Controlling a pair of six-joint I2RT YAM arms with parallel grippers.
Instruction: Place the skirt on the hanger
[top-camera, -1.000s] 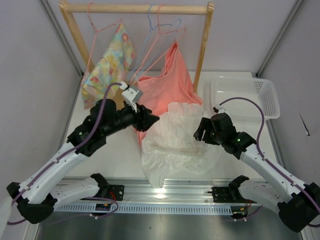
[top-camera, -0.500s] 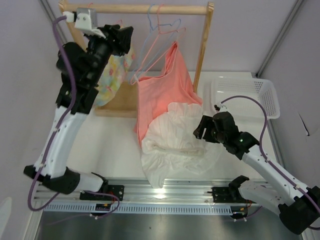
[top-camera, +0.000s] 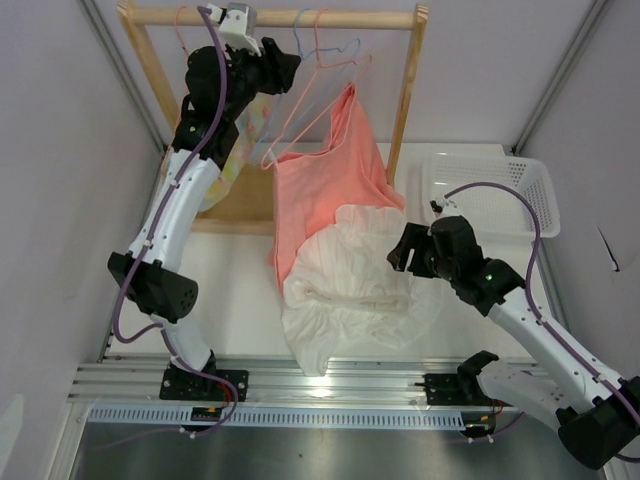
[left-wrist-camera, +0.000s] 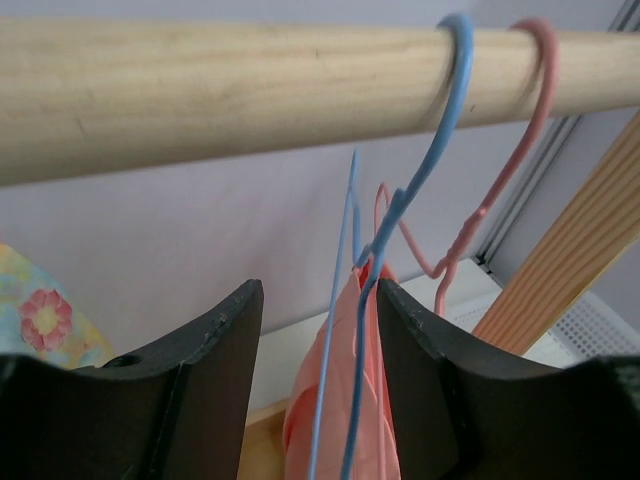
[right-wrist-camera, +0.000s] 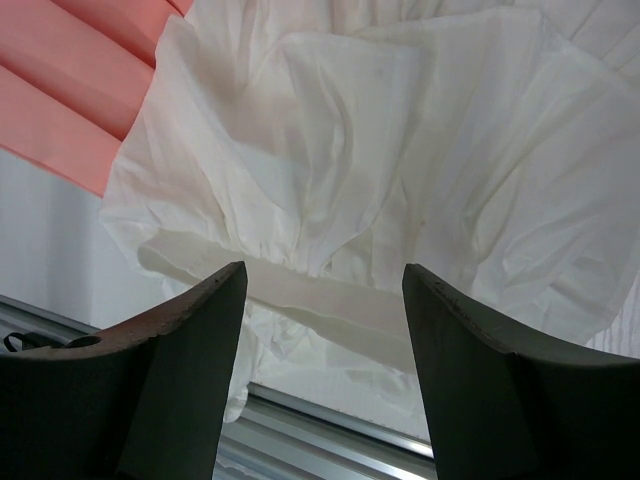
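Next, my left gripper grabs the blue hanger by the wire at its hook's base (top-camera: 304, 55) (left-wrist-camera: 376, 254), leaving the hanger's far end free to enter the skirt's waistband.
The white skirt (top-camera: 350, 285) lies crumpled on the table in front of the rack and fills the right wrist view (right-wrist-camera: 400, 150). The light blue hanger (top-camera: 298, 75) hangs by its hook on the wooden rail (top-camera: 350, 18). In the left wrist view its blue wires (left-wrist-camera: 345, 330) pass between the open jaws, touching neither. My left gripper (top-camera: 285, 68) is raised to the rail, open, around the blue hanger's wires. My right gripper (top-camera: 398, 255) is open and empty at the skirt's right edge, its jaws above the waistband (right-wrist-camera: 320, 295).
A salmon garment (top-camera: 330, 180) hangs on a pink hanger (top-camera: 345, 55) just right of the blue one. A floral garment (top-camera: 232, 150) hangs at the left behind my left arm. A white basket (top-camera: 490, 195) stands at the right. The rack's right post (top-camera: 408, 90) is close by.
My left arm has swung up from the table to the rail and then right along it, so its open jaws now straddle the blue hanger's wires. The right arm has barely moved.
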